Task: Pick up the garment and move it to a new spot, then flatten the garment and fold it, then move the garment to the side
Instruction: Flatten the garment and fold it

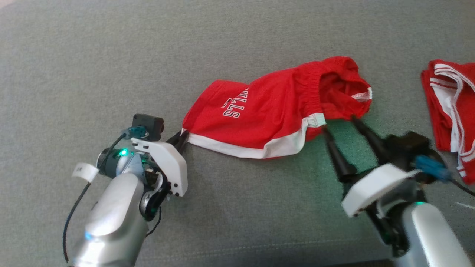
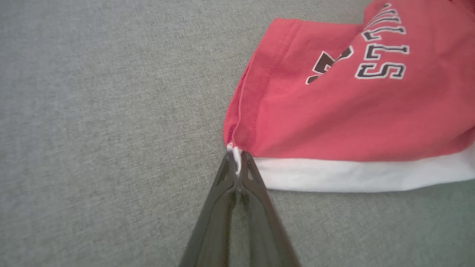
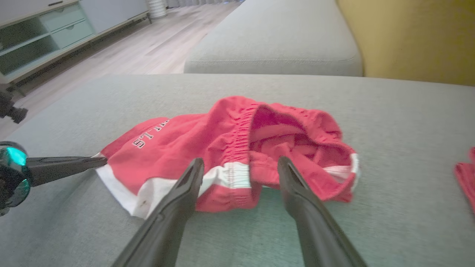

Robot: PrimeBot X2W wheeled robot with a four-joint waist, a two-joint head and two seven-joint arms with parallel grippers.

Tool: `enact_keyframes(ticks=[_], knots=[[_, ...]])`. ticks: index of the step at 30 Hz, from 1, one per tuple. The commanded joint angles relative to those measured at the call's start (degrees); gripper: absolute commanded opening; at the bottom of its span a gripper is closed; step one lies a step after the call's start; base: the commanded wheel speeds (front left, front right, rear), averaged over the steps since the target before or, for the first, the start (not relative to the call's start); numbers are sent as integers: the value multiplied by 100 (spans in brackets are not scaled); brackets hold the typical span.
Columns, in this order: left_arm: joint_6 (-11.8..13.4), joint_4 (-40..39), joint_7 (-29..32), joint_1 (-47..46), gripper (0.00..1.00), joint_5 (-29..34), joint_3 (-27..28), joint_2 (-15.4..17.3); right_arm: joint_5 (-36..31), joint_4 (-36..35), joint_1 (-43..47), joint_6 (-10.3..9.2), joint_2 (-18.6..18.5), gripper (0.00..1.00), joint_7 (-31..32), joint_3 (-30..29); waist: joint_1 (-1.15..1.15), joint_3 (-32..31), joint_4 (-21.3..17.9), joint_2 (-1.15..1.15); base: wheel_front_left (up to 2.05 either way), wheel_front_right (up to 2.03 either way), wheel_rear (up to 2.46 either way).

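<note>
My right gripper should next grab the waistband by its white elastic corner [image 1: 316,119]. That is to flatten the red shorts [image 1: 274,107].
Red shorts [image 1: 274,107] with white trim and lettering lie on the grey cushion, leg hem to the left, gathered waistband to the right. My left gripper [image 1: 183,136] is shut on the white-trimmed hem corner [image 2: 236,155] of the shorts [image 2: 334,104]. My right gripper [image 1: 338,123] is open just in front of the waistband; its fingers [image 3: 185,185] straddle the waistband edge of the shorts [image 3: 237,148] without touching it. My left gripper [image 3: 100,161] also reaches in from the left of the right wrist view.
A second red and white garment [image 1: 451,111] lies folded at the right edge of the cushion [image 1: 111,55]. Beyond are another cushion [image 3: 274,40], a yellow backrest [image 3: 408,37], wooden floor and a pale cabinet [image 3: 44,33].
</note>
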Motion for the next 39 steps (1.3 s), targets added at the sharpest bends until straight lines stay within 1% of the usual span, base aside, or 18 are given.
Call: enact_keyframes(ticks=[1,5,8,14,22,23,24,25,26,33,36,39], knots=[[-10,-13,4,-90,0,34,69,69,56,-133,-198,-5,-99,100,105,256,0,12,39,0,0,0,0],[3,-15,-60,-146,0,45,12,27,138,90,-416,-5,-162,100,335,652,0,58,129,0,0,0,0],[0,4,-118,-184,0,44,-30,-4,171,309,-553,-5,-181,100,423,783,0,83,193,0,0,0,0],[-7,45,-244,-244,0,30,-96,-47,-33,649,-749,-5,-175,100,385,644,0,137,280,0,0,0,0],[3,72,-328,-342,0,14,-141,-53,-119,995,-915,-5,-106,100,429,581,0,256,320,0,0,0,0],[4,74,-347,-367,0,10,-155,-57,-128,1088,-960,-5,-86,56,442,580,0,281,331,0,0,0,0],[6,75,-359,-376,0,9,-161,-57,-128,1124,-975,-5,-71,42,436,569,0,290,337,0,0,0,0],[6,76,-373,-384,0,5,-166,-58,-119,1157,-984,-5,-55,12,438,561,0,298,344,0,0,0,0],[14,71,-402,-391,0,7,-168,-56,-117,1173,-994,-5,-47,0,416,546,0,306,351,0,0,0,0],[113,-19,-670,-357,0,22,-153,-7,15,1138,-885,-5,28,0,195,310,0,315,380,0,0,0,0],[179,-200,-873,-272,0,29,-134,10,119,952,-733,-5,67,0,75,174,0,280,391,0,0,0,0],[314,-527,-1092,-107,0,32,-68,63,216,654,-523,-5,102,0,-36,16,0,196,389,0,0,0,0]])
